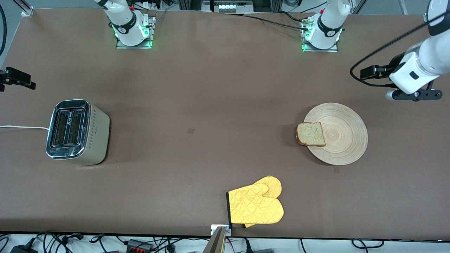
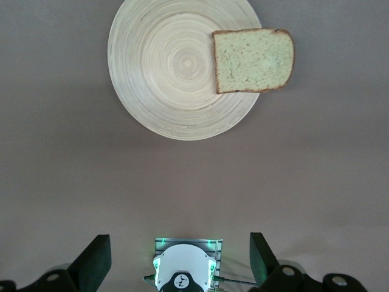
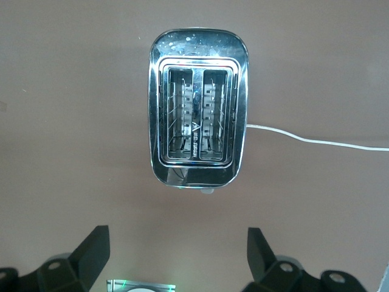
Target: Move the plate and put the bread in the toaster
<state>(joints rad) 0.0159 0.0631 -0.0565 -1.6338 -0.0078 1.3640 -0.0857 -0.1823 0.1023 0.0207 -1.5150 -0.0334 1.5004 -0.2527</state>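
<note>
Next, my left gripper needs to pick up the plate by its bare rim [image 1: 365,134] opposite the bread to move the plate with the bread toward the toaster [image 1: 75,131].
The pale wooden plate [image 1: 339,135] lies on the table toward the left arm's end and also shows in the left wrist view [image 2: 173,73]. The bread [image 1: 311,134] lies flat on the plate's rim, overhanging toward the right arm's end; it shows in the left wrist view [image 2: 253,59] too. The chrome toaster [image 1: 75,131] stands toward the right arm's end with both slots empty, as the right wrist view [image 3: 197,131] shows. My left gripper [image 1: 369,72] [image 2: 180,255] is open and empty, over bare table beside the plate. My right gripper [image 1: 15,78] [image 3: 178,243] is open and empty, over bare table beside the toaster.
A yellow quilted oven mitt [image 1: 256,205] lies near the table's front edge, nearer to the front camera than the plate. The toaster's white cord [image 1: 21,127] runs off toward the right arm's end. The brown table [image 1: 197,105] is wide between toaster and plate.
</note>
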